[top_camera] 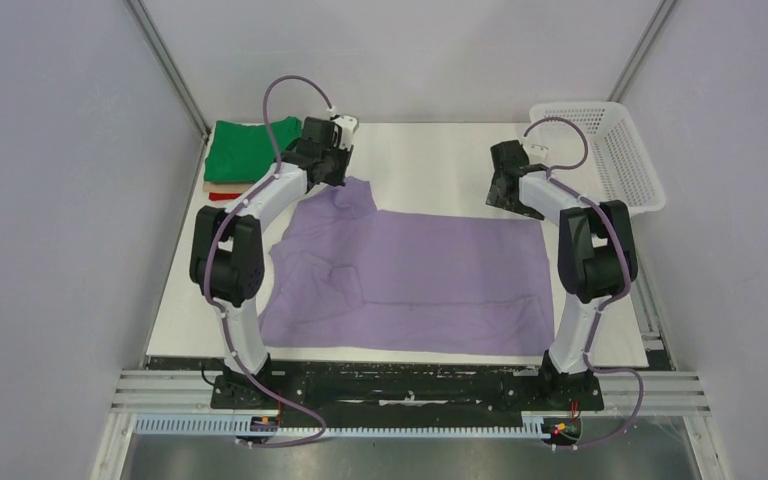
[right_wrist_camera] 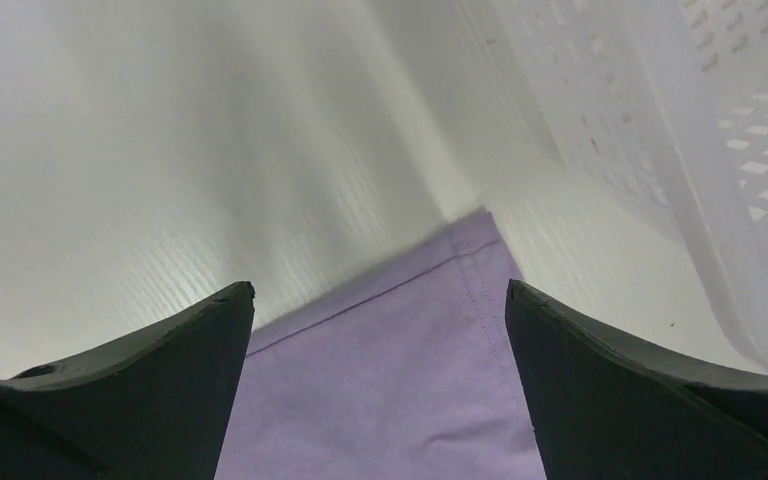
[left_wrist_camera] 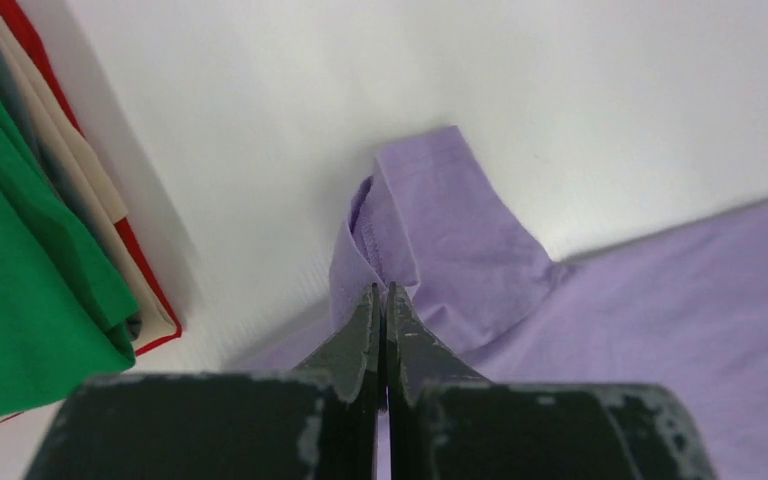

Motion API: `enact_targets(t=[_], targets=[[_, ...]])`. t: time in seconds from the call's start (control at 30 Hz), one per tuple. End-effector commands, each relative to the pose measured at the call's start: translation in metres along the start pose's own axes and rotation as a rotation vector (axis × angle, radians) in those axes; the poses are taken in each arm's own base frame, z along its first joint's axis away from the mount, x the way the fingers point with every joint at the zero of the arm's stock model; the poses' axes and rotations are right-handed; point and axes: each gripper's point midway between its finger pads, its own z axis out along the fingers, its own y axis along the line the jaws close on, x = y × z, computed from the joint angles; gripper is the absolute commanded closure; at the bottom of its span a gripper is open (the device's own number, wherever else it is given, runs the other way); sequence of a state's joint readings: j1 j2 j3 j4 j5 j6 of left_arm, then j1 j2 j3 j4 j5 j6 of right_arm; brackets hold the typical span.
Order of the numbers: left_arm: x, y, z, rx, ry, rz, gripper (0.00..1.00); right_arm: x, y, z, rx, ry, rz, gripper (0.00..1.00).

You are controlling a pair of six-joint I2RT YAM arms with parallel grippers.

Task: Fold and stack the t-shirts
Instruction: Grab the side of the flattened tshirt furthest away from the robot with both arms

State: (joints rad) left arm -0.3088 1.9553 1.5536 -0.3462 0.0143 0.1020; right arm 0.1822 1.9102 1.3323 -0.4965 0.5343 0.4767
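The right gripper should next grab the lavender-purple t-shirt by its far hemmed corner (top_camera: 534,223) beside the basket (top_camera: 612,152), to fold the t-shirt's far edge inward.
A lavender-purple t-shirt (top_camera: 430,270) lies spread flat across the white table (top_camera: 430,160). My left gripper (top_camera: 333,178) is at its far left sleeve (left_wrist_camera: 440,220). In the left wrist view that gripper (left_wrist_camera: 382,290) is shut on the sleeve's hemmed edge, which stands up a little off the table. My right gripper (top_camera: 512,200) hovers over the shirt's far right corner. In the right wrist view it (right_wrist_camera: 380,290) is open, its fingers straddling the hemmed corner (right_wrist_camera: 400,370) without touching it. Folded t-shirts are stacked at the back left: green (top_camera: 250,148) on top, tan (left_wrist_camera: 90,180) and red (left_wrist_camera: 30,40) beneath.
A white plastic mesh basket (top_camera: 600,150) stands at the back right, close beside the right gripper, and its wall (right_wrist_camera: 700,130) fills the right of the right wrist view. Grey walls enclose the table on three sides. The arms' bases stand on the near rail.
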Motion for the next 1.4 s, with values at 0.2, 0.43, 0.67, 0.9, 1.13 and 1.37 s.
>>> enact_targets(t=[0.2,0.43,0.67,0.9,1.13,1.37], targets=[[-0.006,-0.024,-0.036,0.129,-0.093,-0.039,0.98,-0.006,-0.006,0.018,0.111,-0.004,0.050,0.02],[0.011,-0.023,-0.047,0.109,-0.088,-0.061,0.98,0.010,-0.007,0.031,0.135,0.040,0.023,0.03],[0.016,-0.017,-0.060,0.057,-0.144,-0.087,0.98,0.029,-0.023,0.021,0.143,0.047,0.048,0.10],[0.019,-0.014,-0.075,0.033,-0.184,-0.115,0.98,0.040,-0.040,0.014,0.179,0.028,0.072,0.23],[0.027,-0.010,-0.077,0.010,-0.183,-0.109,0.98,0.037,-0.038,0.023,0.179,0.033,0.109,0.46],[0.029,-0.010,-0.078,0.008,-0.187,-0.102,0.98,0.034,-0.035,0.029,0.169,0.013,0.148,0.70]])
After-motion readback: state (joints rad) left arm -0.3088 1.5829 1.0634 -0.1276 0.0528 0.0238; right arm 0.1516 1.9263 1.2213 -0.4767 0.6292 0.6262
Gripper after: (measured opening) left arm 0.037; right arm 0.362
